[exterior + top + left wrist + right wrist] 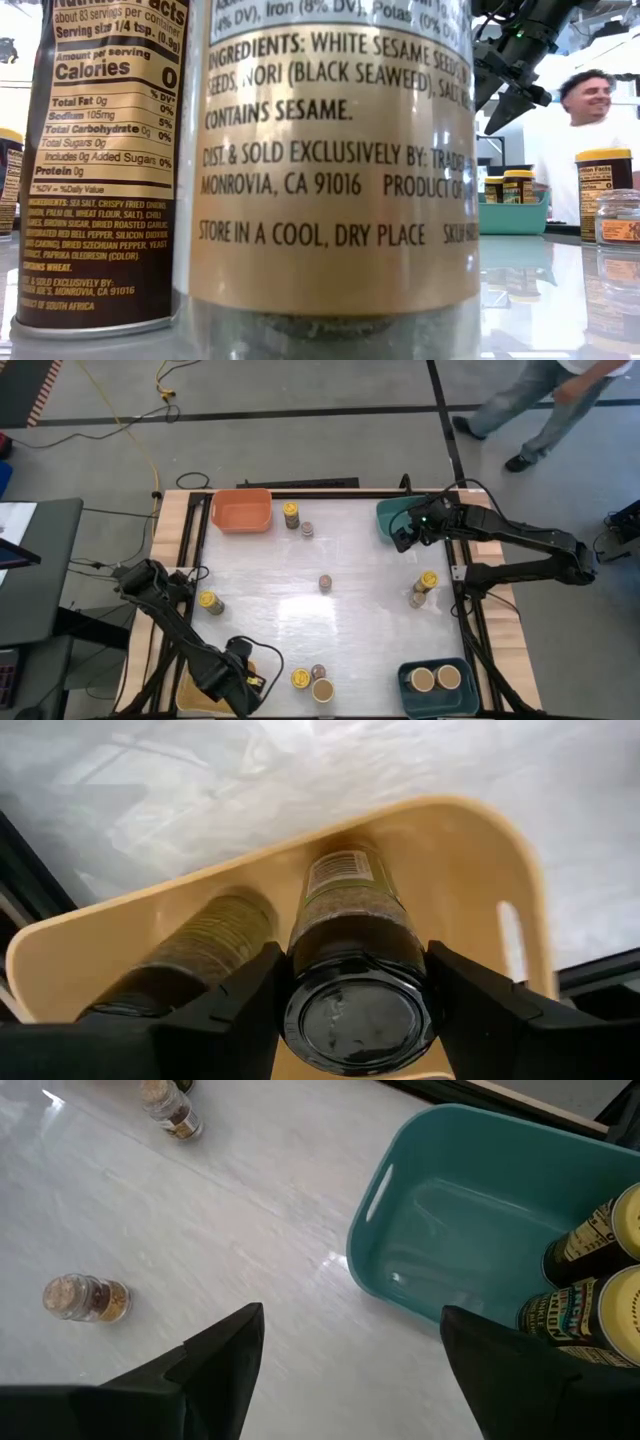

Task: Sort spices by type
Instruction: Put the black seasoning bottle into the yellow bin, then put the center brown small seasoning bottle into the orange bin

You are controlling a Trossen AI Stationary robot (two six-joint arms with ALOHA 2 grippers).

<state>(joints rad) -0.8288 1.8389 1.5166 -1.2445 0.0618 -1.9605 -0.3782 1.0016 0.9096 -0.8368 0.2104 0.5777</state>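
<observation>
The black-lidded jar's lower end is down inside the yellow bin, so it is time for my left gripper to open now.
My left gripper (240, 678) points down into the yellow bin (470, 850) at the table's near left corner, shut on a black-lidded spice jar (350, 910) of green herbs. A second jar (205, 935) stands beside it in the bin. My right gripper (350, 1370) hangs open over the table beside the teal bin (450, 1220) at the far right; that bin holds two yellow-lidded jars (600, 1240). Loose jars stand on the table, among them yellow-lidded ones (290, 513) (210, 602) (428, 581) and a small one (325, 582). My left gripper pinches the jar just below its black lid (358, 1020), one finger (240, 1005) on each side. The fingers come from above, pointing down. The jar stays upright, its lower end down inside the yellow bin; I cannot tell whether it stands on the bin's floor.
An orange bin (242, 510) sits at the far left. A dark teal bin (437, 685) at the near right holds two tan-lidded jars. Three more jars (312, 682) cluster at the near edge. A person walks beyond the table's far side (540, 410).
</observation>
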